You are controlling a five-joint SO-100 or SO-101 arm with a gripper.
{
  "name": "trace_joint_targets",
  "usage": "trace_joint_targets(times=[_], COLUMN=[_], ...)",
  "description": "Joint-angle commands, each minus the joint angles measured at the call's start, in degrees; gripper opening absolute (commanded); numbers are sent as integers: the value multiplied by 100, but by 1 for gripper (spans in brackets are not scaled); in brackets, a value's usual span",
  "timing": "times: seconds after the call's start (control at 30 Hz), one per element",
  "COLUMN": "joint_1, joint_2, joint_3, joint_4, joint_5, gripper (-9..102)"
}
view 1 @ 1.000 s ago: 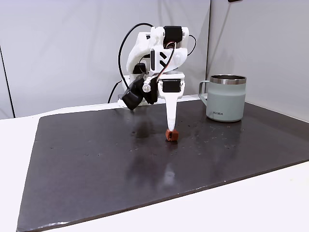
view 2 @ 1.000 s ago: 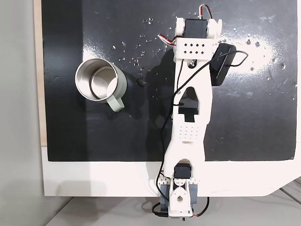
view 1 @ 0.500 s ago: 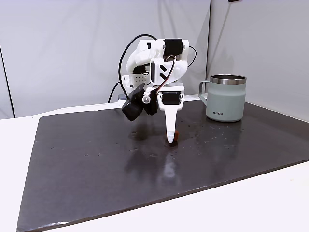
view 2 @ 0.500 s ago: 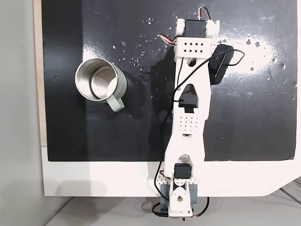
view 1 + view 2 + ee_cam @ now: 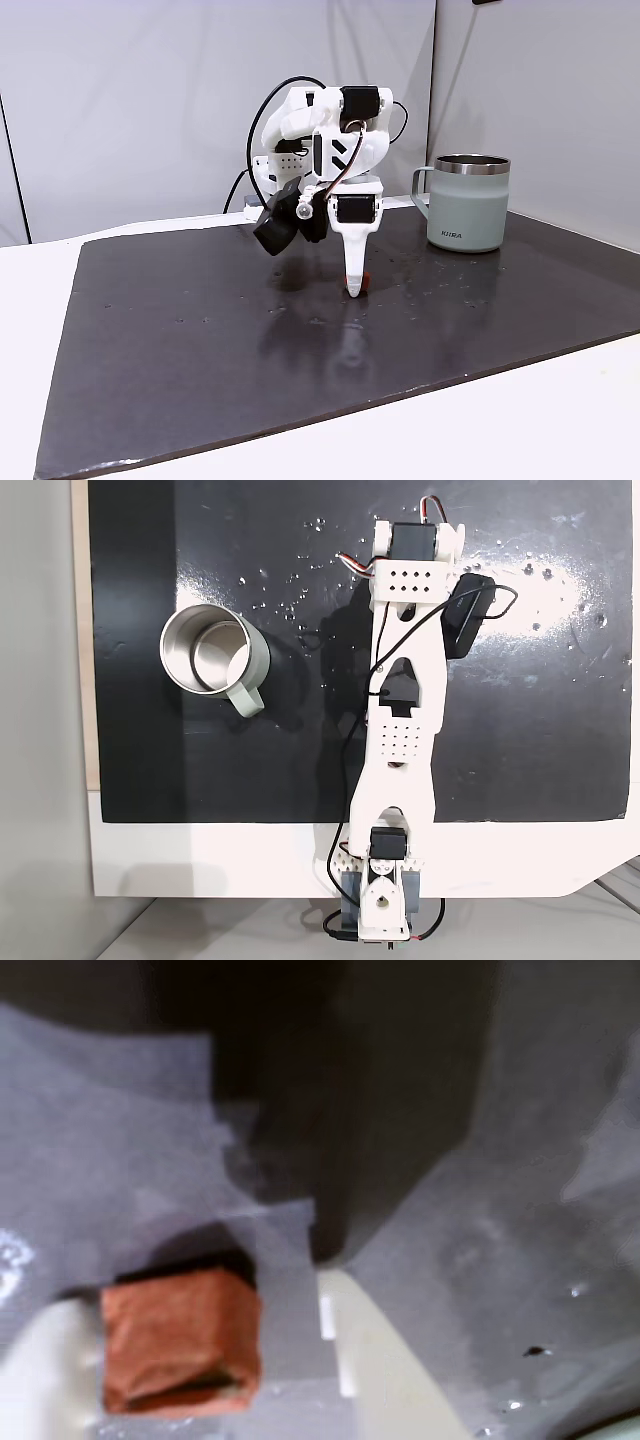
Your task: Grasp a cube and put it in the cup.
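My gripper is about to pick up the reddish-brown cube by its flat opposite sides, to drop it into the cup.
In the wrist view the reddish-brown cube rests on the dark mat between my two white fingers. The left finger is right beside it, and the right finger stands a gap away. My gripper is open around the cube. From the side fixed view the gripper points straight down with its tip on the mat, and a sliver of the cube peeks out to its right. The grey-green cup stands upright further right, steel rim up; from above, the cup sits left of the arm.
A dark mat covers most of the white table. The arm's base is clamped at the table edge, with cables looped along the arm. A grey wall stands behind.
The arm has dropped, so the downward finger now stands in front of the cube, which earlier lay fully visible at the fingertip. The cup has not moved.
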Motion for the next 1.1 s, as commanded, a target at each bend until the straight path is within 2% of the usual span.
trace_joint_targets(times=[0.0,0.13,0.47,1.07], joint_1=[0,9,18,62], joint_2=[26,18,316,4298], joint_3=[-369,-369,-229,1257], joint_4=[62,70,88,88], joint_5=[26,26,62,-79], gripper=[13,9,8,9])
